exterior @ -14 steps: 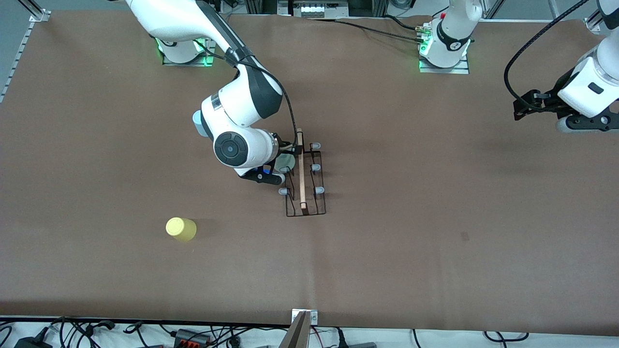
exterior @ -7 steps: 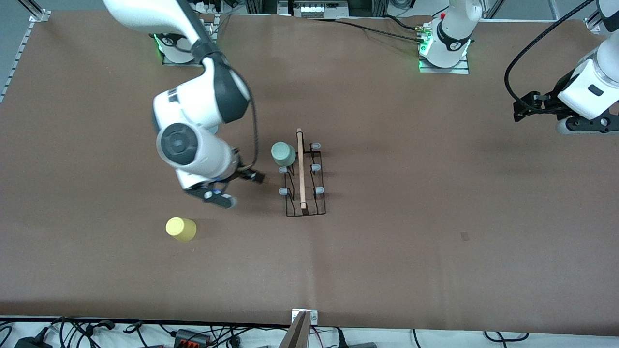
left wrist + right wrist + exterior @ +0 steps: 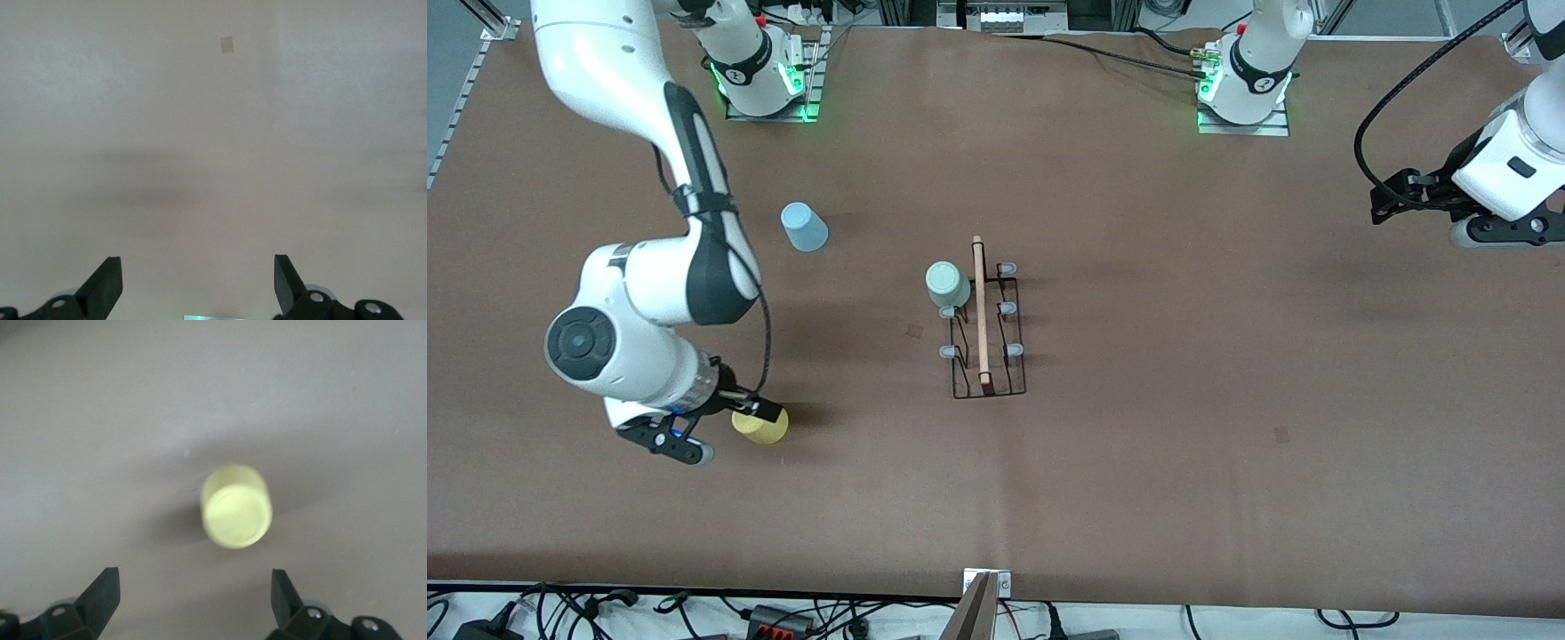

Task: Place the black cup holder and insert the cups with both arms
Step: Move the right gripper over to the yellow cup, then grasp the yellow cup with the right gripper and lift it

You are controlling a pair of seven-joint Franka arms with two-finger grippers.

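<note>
The robot will insert the yellow cup onto a peg of the black cup holder, so its right gripper will next grab the body of the yellow cup (image 3: pixel 762 426).
The black cup holder (image 3: pixel 987 356) stands mid-table with its wooden rod on top. The mint green cup (image 3: pixel 947 284) sits on one of its pegs, on the side toward the right arm's end. The blue cup (image 3: pixel 804 227) stands on the table, farther from the front camera. The yellow cup (image 3: pixel 762 426) stands nearer to the camera, toward the right arm's end. My right gripper (image 3: pixel 711 425) is open and empty, raised above the yellow cup. In the right wrist view the yellow cup (image 3: pixel 236 507) lies ahead of my open right gripper (image 3: pixel 193 593), not between the fingers. My left gripper (image 3: pixel 1440 209) is open and empty and waits at the left arm's end, over bare table in its wrist view (image 3: pixel 197 280).
The brown table cover (image 3: pixel 1183 462) is bare around the holder. A small dark mark (image 3: pixel 1281 434) lies on it toward the left arm's end. Cables and a metal bracket (image 3: pixel 987 587) run along the table's edge nearest the front camera.
My right gripper left the mint green cup on the holder's peg and swung away toward the right arm's end, down to the yellow cup. The blue cup came into view. The left arm stayed.
</note>
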